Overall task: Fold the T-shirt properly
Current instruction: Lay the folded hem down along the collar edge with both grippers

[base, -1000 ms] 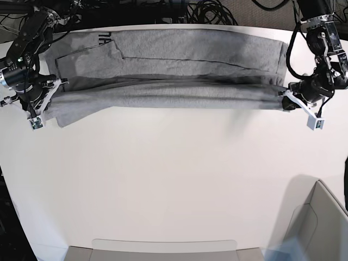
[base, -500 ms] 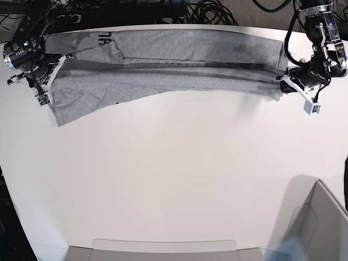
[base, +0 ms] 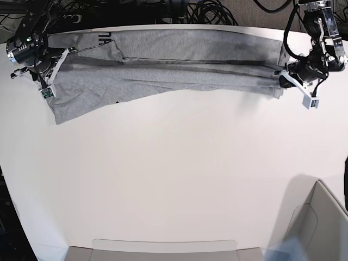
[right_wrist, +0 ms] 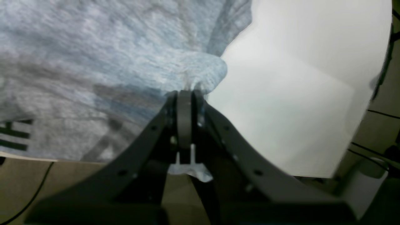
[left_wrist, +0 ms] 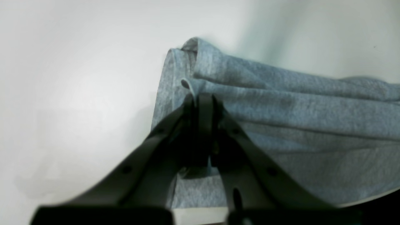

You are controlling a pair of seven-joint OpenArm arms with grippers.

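The grey fold in my right fingers is stretched out above the rest of the T-shirt, so my right gripper now releases the T-shirt [base: 163,60].
The heather-grey T-shirt [base: 163,60] lies stretched along the far edge of the white table [base: 174,174], folded lengthwise, with black lettering at its far left. My left gripper [base: 283,80] is shut on the shirt's right end; in the left wrist view the gripper [left_wrist: 200,101] pinches a bunched fold of the shirt [left_wrist: 297,125]. My right gripper [base: 51,65] is shut on the shirt's left end; in the right wrist view the gripper [right_wrist: 184,95] clamps a grey fold of the shirt [right_wrist: 109,62], with black letters at the left edge.
Black cables [base: 206,11] lie behind the table's far edge. A cardboard box [base: 321,228] stands at the front right corner. A pale tray edge [base: 163,247] runs along the front.
Both grippers have carried the shirt's near fold away toward the far edge. The lifted fold now lies lower and flatter over the back layer.
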